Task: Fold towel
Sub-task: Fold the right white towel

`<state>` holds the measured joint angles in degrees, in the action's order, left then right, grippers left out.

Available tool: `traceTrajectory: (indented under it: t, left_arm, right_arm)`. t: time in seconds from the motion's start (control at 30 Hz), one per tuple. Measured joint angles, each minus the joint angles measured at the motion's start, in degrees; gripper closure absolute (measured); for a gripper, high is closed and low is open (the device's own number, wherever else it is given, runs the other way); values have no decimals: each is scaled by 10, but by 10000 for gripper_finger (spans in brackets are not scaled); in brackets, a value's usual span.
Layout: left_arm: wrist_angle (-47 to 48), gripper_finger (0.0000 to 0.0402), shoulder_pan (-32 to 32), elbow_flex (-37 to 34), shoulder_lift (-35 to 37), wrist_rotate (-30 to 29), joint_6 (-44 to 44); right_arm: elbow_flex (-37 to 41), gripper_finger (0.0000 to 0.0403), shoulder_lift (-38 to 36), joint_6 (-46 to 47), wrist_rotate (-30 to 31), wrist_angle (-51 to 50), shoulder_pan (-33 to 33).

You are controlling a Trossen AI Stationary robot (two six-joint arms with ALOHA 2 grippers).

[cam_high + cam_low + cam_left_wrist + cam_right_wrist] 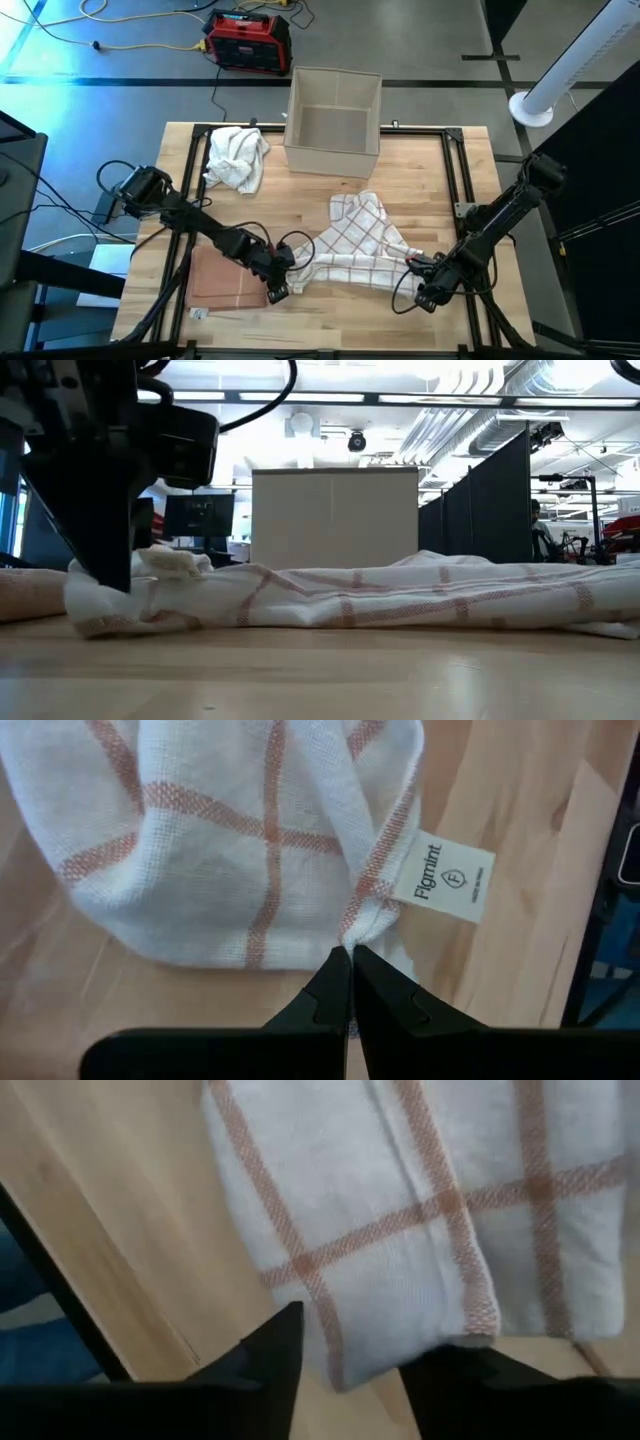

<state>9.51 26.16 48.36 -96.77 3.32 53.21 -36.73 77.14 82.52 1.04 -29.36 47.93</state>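
The checked towel [355,240] has to be spread out for folding, so my right gripper will next take hold of the towel by its hemmed corner.
A white towel with red checks [350,245] lies crumpled along the table's near middle. My left gripper [278,288] is shut on the towel's left end, where a white label [455,885] sticks out; the low view shows it at the towel's end [110,575]. My right gripper [425,292] stands open at the towel's right end, slanting down. A hemmed corner of the towel [400,1320] lies between its two fingers. My left gripper pinches a gathered bit of the towel's hemmed edge [352,932], right beside the label, between its two fingers. The fingers slant down from the table's left. The towel lies slack, resting on the table. My right gripper: I cannot tell whether its fingers touch the corner.
An open beige box [333,120] stands at the far middle. A crumpled white cloth [235,157] lies at the far left. A flat pinkish cloth [222,280] lies under my left arm. Black frame rails [455,160] run along the table's sides.
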Motion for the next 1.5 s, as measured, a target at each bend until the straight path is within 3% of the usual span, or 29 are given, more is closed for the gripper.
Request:
traceTrajectory:
  t: [0.23,0.4,0.57,0.7,0.83,1.0,1.1,1.27,1.4,1.5]
  left_arm:
    - [-1,401,-2,0,0,1,-4]
    - [-2,401,-2,0,0,10,-4]
    - [-2,401,-2,0,0,11,-3]
    - [0,401,-2,0,0,11,3]
    - [29,401,2,4,26,11,29]
    - [130,401,11,48,108,-27,19]
    - [207,401,3,85,171,-90,1]
    - [295,401,-27,143,276,-261,-52]
    - [265,401,-49,185,333,-316,-171]
    - [201,401,-50,219,357,-330,-252]
  right_arm:
    - [-1,257,-1,6,13,-39,-15]
    - [-1,303,-1,23,38,-42,-18]
    - [-1,386,-1,33,48,-44,-18]
    - [-7,399,-2,43,45,-54,-18]
    - [-77,402,-21,28,40,-120,-13]
    - [-253,403,-33,-26,71,-302,-9]
    - [-366,403,-33,-52,140,-422,-10]
    - [-534,403,-33,-56,334,-610,-14]
    - [-630,403,-42,-182,500,-564,-14]
    - [-703,403,-35,-315,550,-496,-13]
